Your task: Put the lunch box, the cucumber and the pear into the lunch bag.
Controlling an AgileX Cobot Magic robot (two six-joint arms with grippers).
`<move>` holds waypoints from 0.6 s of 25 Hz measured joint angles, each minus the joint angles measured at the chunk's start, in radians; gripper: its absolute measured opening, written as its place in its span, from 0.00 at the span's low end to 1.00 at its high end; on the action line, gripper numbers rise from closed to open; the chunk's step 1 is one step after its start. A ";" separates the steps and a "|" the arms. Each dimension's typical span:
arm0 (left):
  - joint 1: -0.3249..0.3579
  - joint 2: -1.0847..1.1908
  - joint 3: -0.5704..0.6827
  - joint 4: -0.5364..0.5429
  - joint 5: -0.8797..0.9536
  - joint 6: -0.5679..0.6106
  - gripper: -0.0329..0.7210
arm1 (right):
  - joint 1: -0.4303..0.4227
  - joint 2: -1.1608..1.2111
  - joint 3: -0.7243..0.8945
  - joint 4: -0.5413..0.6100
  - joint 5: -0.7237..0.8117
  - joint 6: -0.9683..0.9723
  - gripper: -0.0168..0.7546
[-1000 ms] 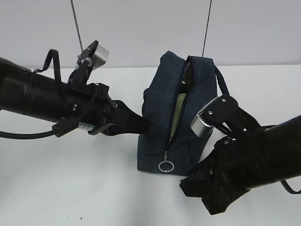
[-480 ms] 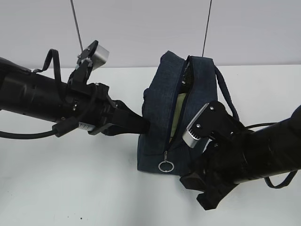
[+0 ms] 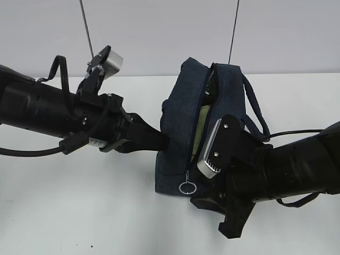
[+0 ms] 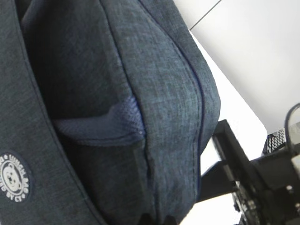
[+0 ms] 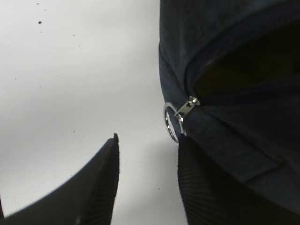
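I need to grab the metal ring pull by its free-hanging loop (image 3: 187,193) with my right gripper next, because the zipper slider (image 3: 187,176) sits tight against the bag's fabric.
The navy lunch bag (image 3: 180,106) stands upright mid-table with its zipper partly open. A pale green strip of the lunch box (image 3: 202,127) shows inside the gap. The cucumber and the pear are out of view. My left gripper (image 3: 163,141) is shut on the fabric of the bag's left side; in the left wrist view the bag (image 4: 140,70) fills the frame, with the left gripper (image 4: 157,219) pinching a fold. My right gripper (image 5: 149,138) is open just below the metal ring pull (image 5: 171,123), one finger (image 5: 192,164) lying beside the bag (image 5: 234,93). The ring pull (image 3: 187,187) hangs at the zipper's lower end.
The white table (image 3: 79,212) spreads around the bag. My right arm (image 3: 276,170) lies low at the front right, pressed close to the bag, and also shows past it as the right arm (image 4: 253,187). The bag's handle (image 3: 254,101) loops out on the right. Two thin rods rise at the back.
My right arm has swung left and in toward the bag's lower front, near the ring pull, and its jaws have spread wider. The left gripper and the bag have not moved.
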 joint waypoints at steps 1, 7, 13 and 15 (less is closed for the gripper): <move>0.000 0.000 0.000 0.000 -0.001 0.000 0.02 | 0.000 0.006 0.000 0.002 0.000 -0.012 0.47; 0.000 0.000 0.000 0.000 -0.002 0.000 0.02 | 0.000 0.057 0.000 0.054 -0.007 -0.082 0.54; 0.000 0.000 0.000 0.000 -0.003 0.000 0.02 | 0.000 0.082 -0.002 0.191 -0.049 -0.191 0.55; 0.000 0.000 0.000 0.000 -0.003 0.000 0.02 | 0.000 0.093 -0.006 0.202 -0.052 -0.202 0.55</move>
